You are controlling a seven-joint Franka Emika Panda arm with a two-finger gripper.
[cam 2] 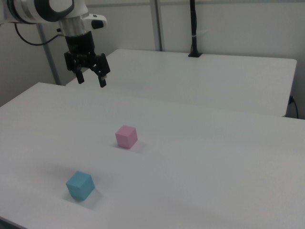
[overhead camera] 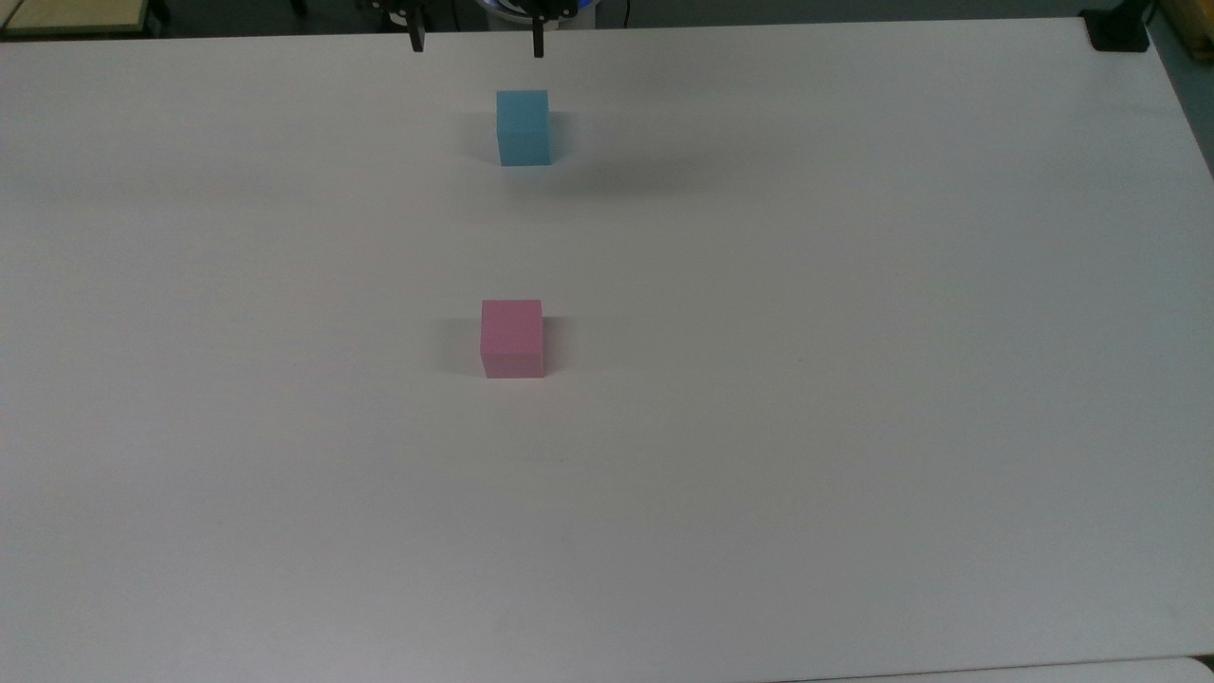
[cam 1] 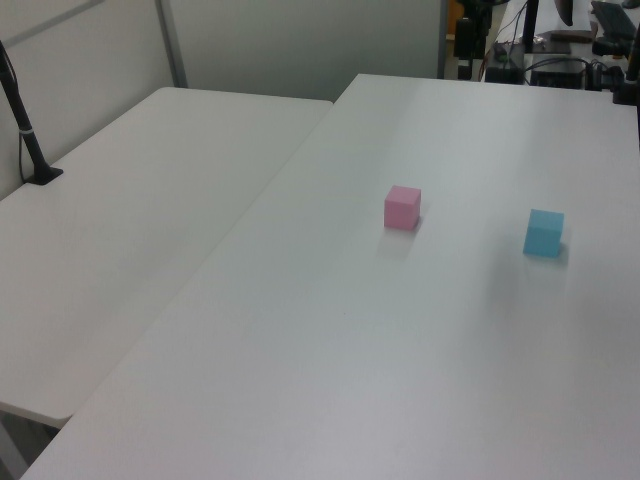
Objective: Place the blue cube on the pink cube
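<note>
I will pick up the blue cube by its opposite sides next. Then I will stack it on the pink cube (cam 1: 402, 209).
The light-blue cube (overhead camera: 523, 127) rests on the white table (overhead camera: 854, 379) near the far edge in the top view; it also lies at the left view's right (cam 1: 544, 232) and low at the right view's left (cam 2: 80, 185). The pink cube (overhead camera: 512, 338) stands apart from it near the table's middle, seen too in the left view (cam 1: 402, 207) and the right view (cam 2: 126, 136). My gripper (cam 2: 91, 80) hangs high above the table, open and holding nothing; its two dark fingertips (overhead camera: 416, 42) peek in at the top view's upper edge, beyond the blue cube.
A second white table (cam 1: 130, 230) adjoins on the left view's left, with a black post (cam 1: 25, 125) clamped to it. A black mount (overhead camera: 1119, 28) sits at the top view's upper right corner. Cables and equipment (cam 1: 560, 65) lie behind the table.
</note>
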